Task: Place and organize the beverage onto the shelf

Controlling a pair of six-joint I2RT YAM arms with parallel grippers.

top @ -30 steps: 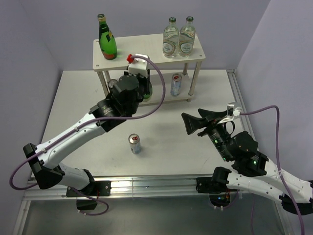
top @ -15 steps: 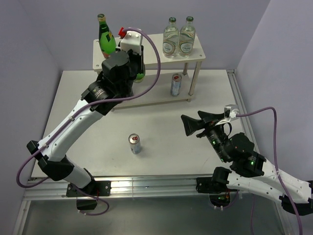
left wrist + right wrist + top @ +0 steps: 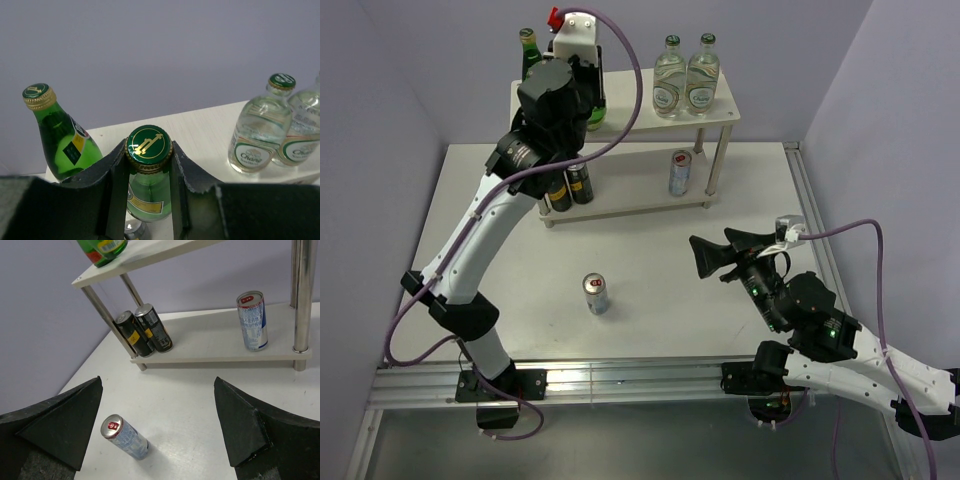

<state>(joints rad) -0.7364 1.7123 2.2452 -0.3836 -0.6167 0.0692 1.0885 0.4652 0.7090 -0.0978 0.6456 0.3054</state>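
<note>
The green bottle's base (image 3: 595, 126) overhangs the top board's front edge (image 3: 620, 133), so the bottle moves farther back, before my left gripper releases it.
My left gripper (image 3: 588, 100) is shut on the neck of a green glass bottle (image 3: 148, 192), just under its green and gold cap. It holds the bottle upright over the front of the shelf's top board (image 3: 630, 100), right of the other green bottle (image 3: 528, 50), which also shows in the left wrist view (image 3: 59, 142). Two clear bottles (image 3: 686, 78) stand at the right of the board. One silver can (image 3: 679, 172) stands on the lower board (image 3: 210, 340). The other silver can (image 3: 595, 293) stands on the table. My right gripper (image 3: 705, 255) is open and empty, right of that can (image 3: 125, 436).
Two black cans (image 3: 570, 185) stand at the left of the lower board, also in the right wrist view (image 3: 145, 332). A shelf leg (image 3: 300, 295) stands right of the silver can there. The walls close in behind and beside the shelf.
My left arm has lifted the green bottle from the lower tier's height up and back to the top board. The right arm has hardly moved.
</note>
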